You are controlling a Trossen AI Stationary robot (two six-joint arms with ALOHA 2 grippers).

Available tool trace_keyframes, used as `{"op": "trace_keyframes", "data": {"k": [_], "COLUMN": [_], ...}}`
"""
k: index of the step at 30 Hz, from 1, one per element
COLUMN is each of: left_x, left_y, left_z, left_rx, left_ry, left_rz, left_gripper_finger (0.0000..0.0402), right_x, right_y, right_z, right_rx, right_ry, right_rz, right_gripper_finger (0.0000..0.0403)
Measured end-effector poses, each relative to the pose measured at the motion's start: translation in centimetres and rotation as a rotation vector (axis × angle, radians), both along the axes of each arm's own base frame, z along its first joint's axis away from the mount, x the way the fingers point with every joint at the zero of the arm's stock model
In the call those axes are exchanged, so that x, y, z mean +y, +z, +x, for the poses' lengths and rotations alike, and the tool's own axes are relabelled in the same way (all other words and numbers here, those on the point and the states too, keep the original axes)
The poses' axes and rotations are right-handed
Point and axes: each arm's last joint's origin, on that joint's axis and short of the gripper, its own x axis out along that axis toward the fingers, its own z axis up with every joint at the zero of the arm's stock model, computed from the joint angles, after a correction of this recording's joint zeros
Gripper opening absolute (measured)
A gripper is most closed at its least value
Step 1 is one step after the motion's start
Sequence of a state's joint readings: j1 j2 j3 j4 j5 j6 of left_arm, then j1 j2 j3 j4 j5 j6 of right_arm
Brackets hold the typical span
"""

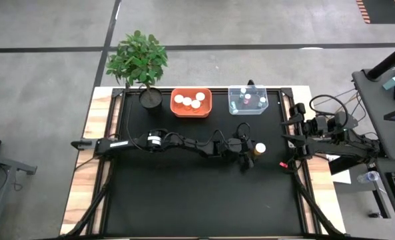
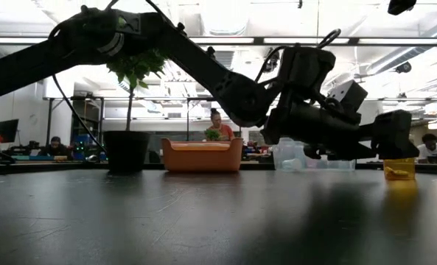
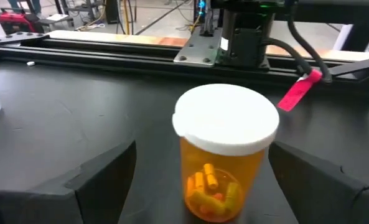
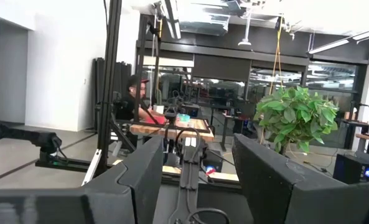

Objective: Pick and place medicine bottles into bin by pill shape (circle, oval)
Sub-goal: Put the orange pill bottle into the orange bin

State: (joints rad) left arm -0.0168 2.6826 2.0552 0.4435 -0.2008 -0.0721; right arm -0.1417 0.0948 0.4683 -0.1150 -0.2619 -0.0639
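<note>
My left gripper should close on the bottle now, because my fingers are on either side of the amber medicine bottle (image 1: 258,150) (image 3: 218,177).
An amber medicine bottle with a white round cap (image 3: 224,155) stands upright on the black table, right of centre (image 1: 259,149); it shows at the right in the low view (image 2: 399,169). My left gripper (image 3: 203,186) is open, its fingers on either side of the bottle, apart from it; the high view shows it beside the bottle (image 1: 245,152). An orange bin (image 1: 191,102) holds several white-capped bottles. A clear bin (image 1: 248,100) holds several tiny bottles. My right gripper (image 4: 190,180) is open, parked at the table's right edge (image 1: 296,133).
A potted green plant (image 1: 140,63) stands at the far left of the table, next to the orange bin. A metal rail with the right arm's base (image 3: 240,37) runs along the right edge, a pink tag (image 3: 299,90) beside it. People sit in the room beyond (image 2: 218,125).
</note>
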Motion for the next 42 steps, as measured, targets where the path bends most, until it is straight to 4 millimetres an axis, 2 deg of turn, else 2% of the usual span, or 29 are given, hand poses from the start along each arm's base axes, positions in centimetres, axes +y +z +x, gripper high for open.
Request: {"op": "trace_keyframes", "data": {"k": [9,42], "left_x": [-0.1,0.2], "left_y": [-1.1,-0.5], "left_z": [0.1,0.2], "left_rx": [-0.029,-0.077], "left_ry": [-0.014,-0.052], "left_rz": [-0.002,0.000], "left_gripper_finger": [0.0300,0.0169], "right_x": [0.0,0.0], "right_y": [0.0,0.0], "right_z": [0.0,0.0], "right_rx": [-0.001,-0.002], "right_ry": [-0.001,-0.003], "right_rz": [-0.002,-0.006], "right_gripper_finger": [0.0185,0.0185]}}
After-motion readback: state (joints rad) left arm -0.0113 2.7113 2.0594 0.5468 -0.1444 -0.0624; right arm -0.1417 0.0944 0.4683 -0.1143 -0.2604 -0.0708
